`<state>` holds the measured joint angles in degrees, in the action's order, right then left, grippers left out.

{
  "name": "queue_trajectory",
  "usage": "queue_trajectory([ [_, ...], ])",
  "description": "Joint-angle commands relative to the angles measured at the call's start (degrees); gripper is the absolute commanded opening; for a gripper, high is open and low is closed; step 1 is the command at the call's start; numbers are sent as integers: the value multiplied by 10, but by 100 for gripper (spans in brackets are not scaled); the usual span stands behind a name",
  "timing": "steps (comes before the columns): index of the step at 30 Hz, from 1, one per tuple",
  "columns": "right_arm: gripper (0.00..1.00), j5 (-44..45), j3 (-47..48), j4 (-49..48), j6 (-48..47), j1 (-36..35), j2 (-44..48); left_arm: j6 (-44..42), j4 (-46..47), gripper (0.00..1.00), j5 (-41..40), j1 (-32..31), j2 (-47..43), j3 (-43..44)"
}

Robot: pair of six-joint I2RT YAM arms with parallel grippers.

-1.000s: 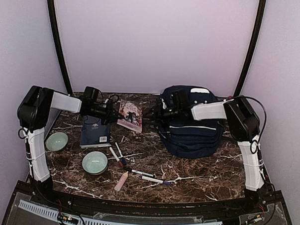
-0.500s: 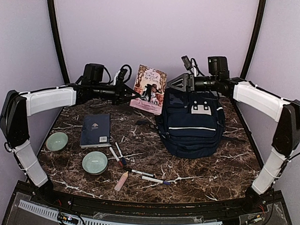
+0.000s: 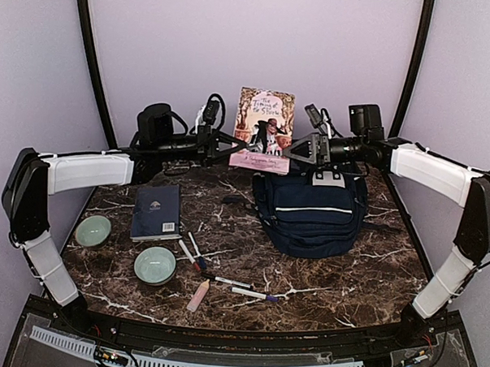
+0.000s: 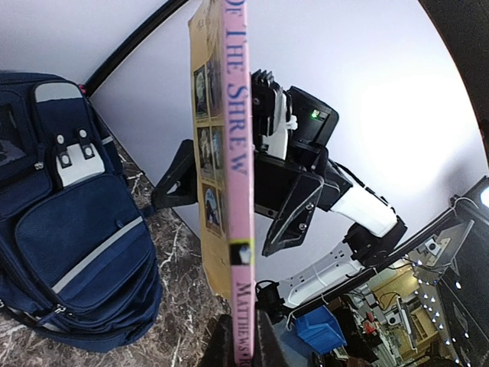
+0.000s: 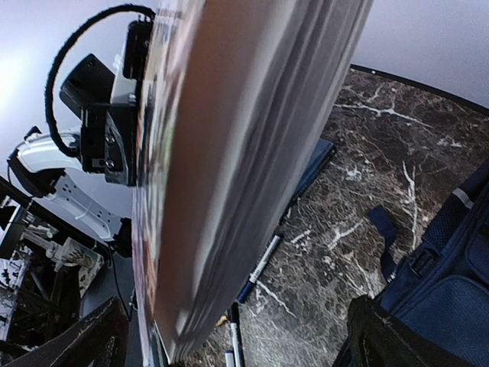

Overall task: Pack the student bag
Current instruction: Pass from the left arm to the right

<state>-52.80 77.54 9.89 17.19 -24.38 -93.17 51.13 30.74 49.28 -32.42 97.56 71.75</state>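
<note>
The pink paperback book should be free to go into the bag [image 3: 313, 209], so my right gripper will grab the book by its lower corner [image 3: 284, 170] next and leave the rest of it free.
The student bag [image 3: 313, 209], a navy backpack with a white stripe, lies at the back right of the table. Above its left edge a pink paperback [image 3: 264, 129] hangs upright in the air. My left gripper [image 3: 229, 148] is shut on the book's left edge; in the left wrist view the pink spine [image 4: 234, 153] rises from between its fingers [image 4: 243, 348], with the bag [image 4: 72, 229] to the left. My right gripper [image 3: 295, 150] stands open, its fingers straddling the book's right edge without closing. In the right wrist view the book's page edge [image 5: 237, 153] fills the gap between the fingers.
A flat navy book [image 3: 156, 212] lies left of centre. Two pale green bowls [image 3: 92, 230] [image 3: 154, 265] sit at the front left. Several pens [image 3: 224, 280] and a small pink stick [image 3: 198, 295] lie at the front middle. Purple walls close in the back and sides.
The left arm lifted the pink book off the table and carried it up and rightward. The right arm swung up from the bag, opened its gripper and came round the book's right edge.
</note>
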Motion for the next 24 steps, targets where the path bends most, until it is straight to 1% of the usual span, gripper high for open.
queue_trajectory([
  [1,100,-83,8,-126,80,-7,-16,42,85,0,29,-10,10,14],
  [4,100,-150,3,-243,166,-18,-34,63,112,0,31,-11,21,12],
  [7,99,-193,-22,-387,281,-31,-44,55,88,0,19,-11,24,16],
  [10,84,-205,-36,-448,348,-35,-55,2,-4,0,-20,-11,20,33],
  [13,67,-207,-48,-437,363,-36,-61,-42,-59,0,-62,-11,12,36],
  [17,52,-191,-66,-370,318,-39,-49,-72,-108,0,-118,-11,5,41],
  [20,47,-175,-51,-285,255,-41,-40,-90,-139,0,-145,-11,-1,46],
  [21,44,-169,-46,-262,240,-41,-38,-96,-148,0,-155,-11,-3,47],
  [24,38,-148,-38,-213,207,-43,-34,-102,-161,0,-180,-11,-12,41],
])
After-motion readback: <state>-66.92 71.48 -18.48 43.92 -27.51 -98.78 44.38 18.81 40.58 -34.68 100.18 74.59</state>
